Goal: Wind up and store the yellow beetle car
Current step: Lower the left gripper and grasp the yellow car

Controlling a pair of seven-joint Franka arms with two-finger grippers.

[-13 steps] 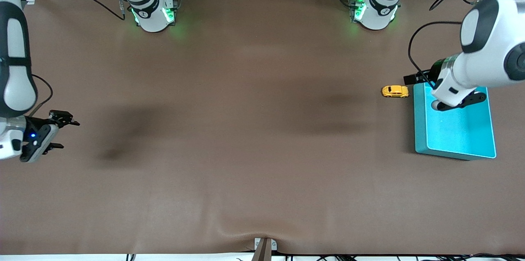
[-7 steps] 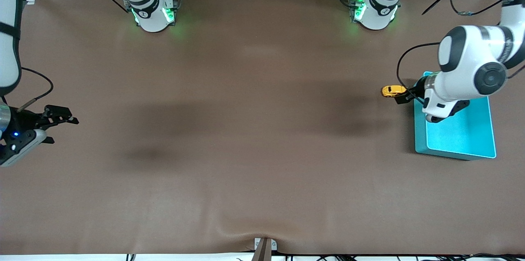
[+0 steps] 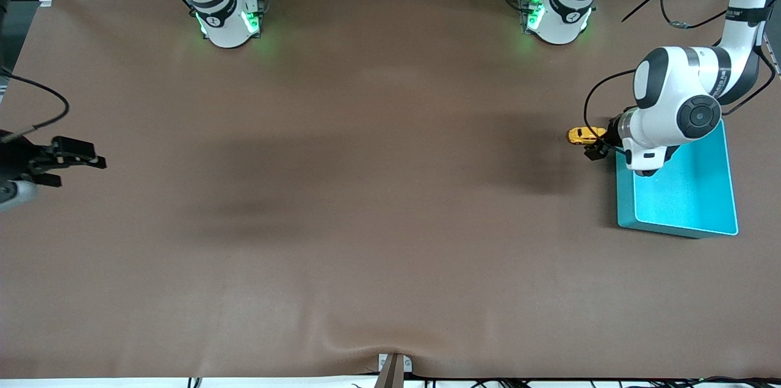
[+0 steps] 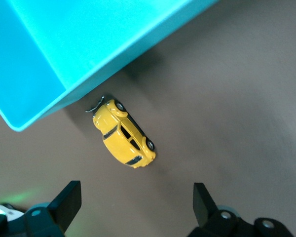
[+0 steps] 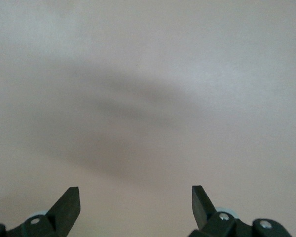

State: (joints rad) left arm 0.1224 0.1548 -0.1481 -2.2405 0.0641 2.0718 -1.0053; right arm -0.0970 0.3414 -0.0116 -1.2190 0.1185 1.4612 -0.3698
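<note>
The left gripper will next take hold of the yellow beetle car (image 3: 583, 134) by its sides at the doors, so that the car can be stored in the teal bin.
The yellow beetle car (image 3: 583, 134) stands on the brown table next to the teal bin (image 3: 686, 199), at the left arm's end. In the left wrist view the yellow beetle car (image 4: 124, 139) is on its wheels beside a corner of the teal bin (image 4: 64, 49). My left gripper (image 3: 595, 147) hangs open just over the car's bin-side end, and in its wrist view the left gripper (image 4: 136, 197) holds nothing. My right gripper (image 3: 73, 169) hovers open over the right arm's end of the table. In its own view the right gripper (image 5: 135, 197) is over bare table.
The teal bin has nothing in it where its floor shows; the left arm's wrist covers one corner. The two arm bases (image 3: 229, 19) (image 3: 558, 16) stand along the edge farthest from the front camera. A small bracket (image 3: 393, 366) sits at the nearest edge.
The left gripper has come off the bin and moved to the car. The right gripper has drawn back toward its end of the table. The car has not moved.
</note>
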